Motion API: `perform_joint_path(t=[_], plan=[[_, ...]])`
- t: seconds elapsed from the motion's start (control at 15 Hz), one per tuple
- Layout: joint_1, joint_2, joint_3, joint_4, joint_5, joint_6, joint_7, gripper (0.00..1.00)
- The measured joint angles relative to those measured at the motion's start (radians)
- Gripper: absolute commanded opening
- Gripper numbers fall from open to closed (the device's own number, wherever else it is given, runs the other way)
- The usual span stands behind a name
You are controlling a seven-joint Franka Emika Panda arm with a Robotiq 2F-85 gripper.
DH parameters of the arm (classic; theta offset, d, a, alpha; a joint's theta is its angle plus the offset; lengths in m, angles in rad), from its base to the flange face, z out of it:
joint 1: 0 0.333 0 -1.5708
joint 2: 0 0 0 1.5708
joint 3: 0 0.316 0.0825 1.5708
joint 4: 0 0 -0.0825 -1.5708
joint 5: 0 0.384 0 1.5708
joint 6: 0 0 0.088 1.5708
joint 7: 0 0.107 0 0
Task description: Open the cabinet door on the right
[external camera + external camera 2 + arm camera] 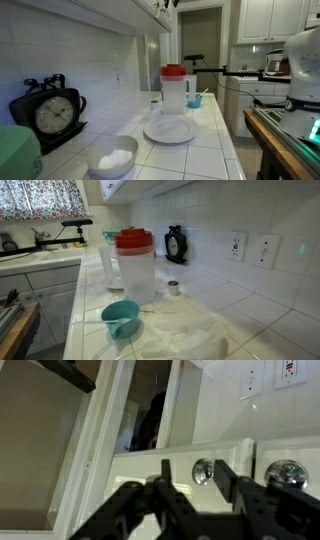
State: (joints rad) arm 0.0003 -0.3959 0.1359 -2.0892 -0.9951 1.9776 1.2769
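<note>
I should swing the door open next, so I need to grab the cabinet door (150,465) by its small round metal knob (203,471), with one finger on either side.
In the wrist view my gripper (195,485) is open, with its two black fingers on either side of a small round metal knob (203,471) on the white cabinet door (150,465). The knob sits nearer one finger, and I cannot tell if they touch. A second knob (287,473) is on the neighbouring door. In an exterior view the wall cabinet (120,12) shows only from below, with a dark bit of my gripper (168,4) at its edge. The cabinet's underside also shows in the other exterior view (118,188).
On the tiled counter stand a red-lidded pitcher (175,90), a white plate (168,129), a bowl (112,158), a black clock (52,110) and a teal cup (122,318). Wall outlets (250,248) are on the backsplash. The robot's white base (300,60) stands beside the counter.
</note>
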Motion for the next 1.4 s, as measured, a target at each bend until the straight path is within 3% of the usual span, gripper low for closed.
perform_joint_path(t=[0.13,0.27,0.4,0.47,0.53,0.8,1.27,1.33,1.4], plan=[[-0.003,0.022,0.0,0.02,-0.011,0.0,0.002,0.68],[-0.005,0.047,-0.002,0.043,-0.016,0.0,0.002,0.55],[-0.006,0.066,-0.003,0.066,-0.018,-0.001,0.002,0.56],[-0.006,0.071,-0.003,0.073,-0.018,-0.001,0.002,0.5],[-0.006,0.076,-0.003,0.081,-0.018,-0.001,0.002,0.52],[-0.006,0.083,-0.003,0.09,-0.018,-0.008,0.002,0.42],[-0.01,0.093,-0.017,0.092,-0.02,-0.022,0.002,0.44],[-0.01,0.093,-0.017,0.092,-0.02,-0.024,0.002,0.22],[-0.01,0.093,-0.017,0.092,-0.02,-0.024,0.002,0.19]])
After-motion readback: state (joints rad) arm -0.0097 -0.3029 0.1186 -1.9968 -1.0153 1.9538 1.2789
